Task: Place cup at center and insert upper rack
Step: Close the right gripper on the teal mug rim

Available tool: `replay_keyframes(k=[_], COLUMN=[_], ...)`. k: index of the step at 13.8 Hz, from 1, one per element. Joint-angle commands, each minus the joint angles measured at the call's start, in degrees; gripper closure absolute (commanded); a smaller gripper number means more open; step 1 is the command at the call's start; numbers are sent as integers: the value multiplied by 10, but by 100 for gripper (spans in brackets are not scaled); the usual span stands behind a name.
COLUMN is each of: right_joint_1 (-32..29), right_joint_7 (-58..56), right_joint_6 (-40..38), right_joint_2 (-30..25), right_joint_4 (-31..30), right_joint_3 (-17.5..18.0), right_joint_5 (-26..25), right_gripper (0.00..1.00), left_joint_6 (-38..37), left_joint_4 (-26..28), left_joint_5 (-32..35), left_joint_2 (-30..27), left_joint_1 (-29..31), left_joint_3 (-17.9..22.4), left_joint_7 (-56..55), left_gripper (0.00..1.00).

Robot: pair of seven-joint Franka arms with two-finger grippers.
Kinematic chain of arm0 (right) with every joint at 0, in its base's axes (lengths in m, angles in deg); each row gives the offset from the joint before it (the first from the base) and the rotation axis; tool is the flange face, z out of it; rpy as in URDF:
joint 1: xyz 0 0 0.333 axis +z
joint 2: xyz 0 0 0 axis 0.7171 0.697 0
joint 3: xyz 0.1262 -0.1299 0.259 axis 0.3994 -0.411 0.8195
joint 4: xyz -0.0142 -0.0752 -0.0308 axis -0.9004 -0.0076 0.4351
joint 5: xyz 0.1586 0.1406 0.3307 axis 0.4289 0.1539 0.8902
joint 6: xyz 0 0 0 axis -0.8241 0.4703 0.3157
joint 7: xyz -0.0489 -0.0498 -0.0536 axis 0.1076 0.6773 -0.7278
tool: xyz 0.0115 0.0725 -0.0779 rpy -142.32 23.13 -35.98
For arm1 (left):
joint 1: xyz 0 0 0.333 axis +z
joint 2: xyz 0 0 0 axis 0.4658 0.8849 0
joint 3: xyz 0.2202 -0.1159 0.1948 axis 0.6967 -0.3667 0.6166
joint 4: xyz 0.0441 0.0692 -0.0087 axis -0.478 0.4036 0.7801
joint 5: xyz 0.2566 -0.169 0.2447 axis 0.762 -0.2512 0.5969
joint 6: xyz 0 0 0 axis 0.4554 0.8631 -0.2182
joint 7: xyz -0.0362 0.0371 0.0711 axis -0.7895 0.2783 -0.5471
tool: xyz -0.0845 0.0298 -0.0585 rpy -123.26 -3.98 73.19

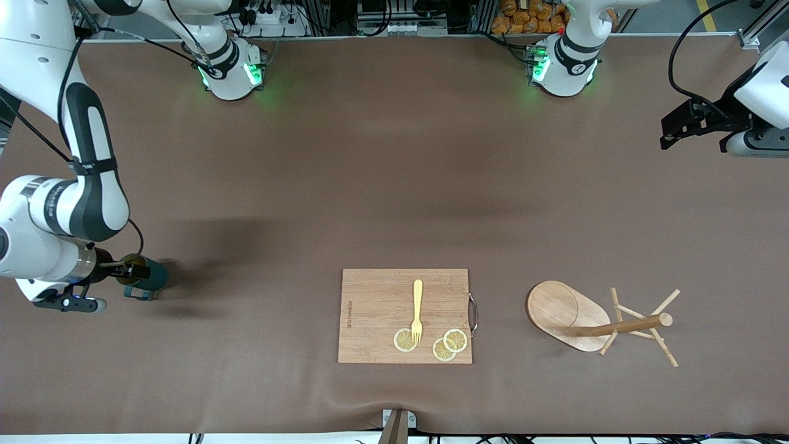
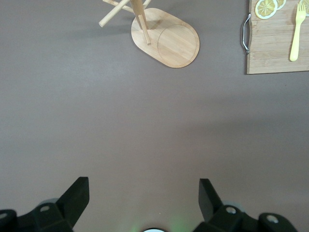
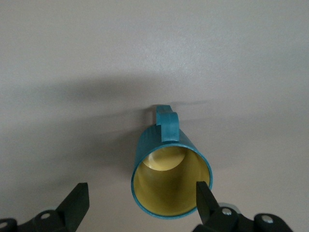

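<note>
The teal cup needs to go at the center, so I should grab it by its rim with my right gripper next.
The teal cup stands upright near the right arm's end of the table, its yellow mouth toward my right gripper. In the right wrist view the cup has its handle on top. My right gripper is open, with one finger by the rim and the other well apart from it. The upper rack stands upright near the left arm's end, with its pegs raised above the table. It also shows in the left wrist view. My left gripper is open and empty, raised over bare table.
A wooden cutting board with a metal handle lies between the cup and the rack, near the front camera. A yellow fork and lemon slices lie on it. The board also shows in the left wrist view. The brown mat covers the table.
</note>
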Motion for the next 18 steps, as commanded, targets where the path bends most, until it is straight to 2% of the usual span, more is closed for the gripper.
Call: replay_keyframes(k=[1,4,5,9,14,16,18], right_joint_1=[-8,-6,-6,-5,-1,1,0], right_joint_7=[1,0,0,0,1,1,0], right_joint_6=[10,32,34,39,39,38,37], right_joint_2=[9,12,12,23,25,29,29], right_joint_4=[-11,-30,-31,-31,-31,-31,-31], right_joint_3=[5,5,5,5,5,5,5], right_joint_5=[13,27,27,27,27,27,27], right_gripper=[9,32,33,59,61,70,85], left_joint_6=[-7,-7,-7,-7,-7,-7,-7], left_joint_4=[-7,-7,-12,-15,-16,-18,-18], left_joint_5=[-12,-12,-12,-13,-13,-12,-13], left_joint_2=[-2,-3,-3,-2,-2,-2,-2], left_joint_1=[3,2,1,0,1,-1,0], left_joint_3=[-2,-4,-4,-3,-4,-5,-10], left_joint_7=[2,2,2,2,2,2,1], left_gripper=[0,0,0,0,0,0,0])
